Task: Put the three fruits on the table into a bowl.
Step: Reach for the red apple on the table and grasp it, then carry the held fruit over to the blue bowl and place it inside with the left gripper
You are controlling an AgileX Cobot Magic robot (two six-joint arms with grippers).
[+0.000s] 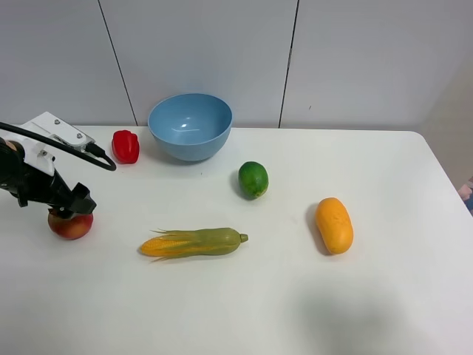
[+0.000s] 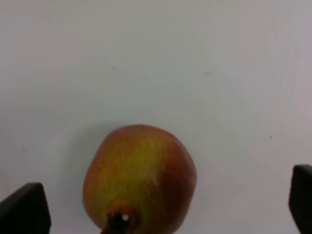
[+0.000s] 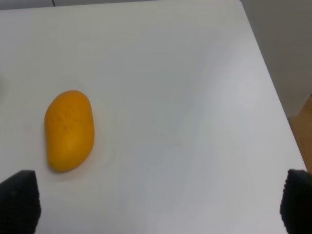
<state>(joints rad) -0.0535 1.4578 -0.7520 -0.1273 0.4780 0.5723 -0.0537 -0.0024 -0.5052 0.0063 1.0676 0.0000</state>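
Note:
The fruits have to get into the bowl, so the left gripper needs to grab the red-yellow pomegranate [image 1: 71, 225] by its rounded body next.
The red-yellow pomegranate [image 1: 71, 225] lies at the far left of the white table [image 1: 281, 303]. My left gripper [image 1: 74, 205] hangs right over it, open. In the left wrist view the pomegranate [image 2: 140, 178] sits between the two dark fingertips [image 2: 24, 210], which stand wide apart and clear of it. The green lime [image 1: 253, 179] rests near the middle. The orange mango [image 1: 334, 225] lies to the right. My right gripper [image 3: 158, 204] is open with nothing in it, and the mango [image 3: 69, 129] lies ahead of it. The light-blue bowl [image 1: 190, 126] stands at the back, with nothing inside.
A small red bell pepper [image 1: 126, 146] stands just left of the bowl. A corn cob with green husk [image 1: 194, 242] lies in front of the lime. The table's right edge [image 3: 275, 102] runs well away from the mango's side. The right arm does not show in the high view.

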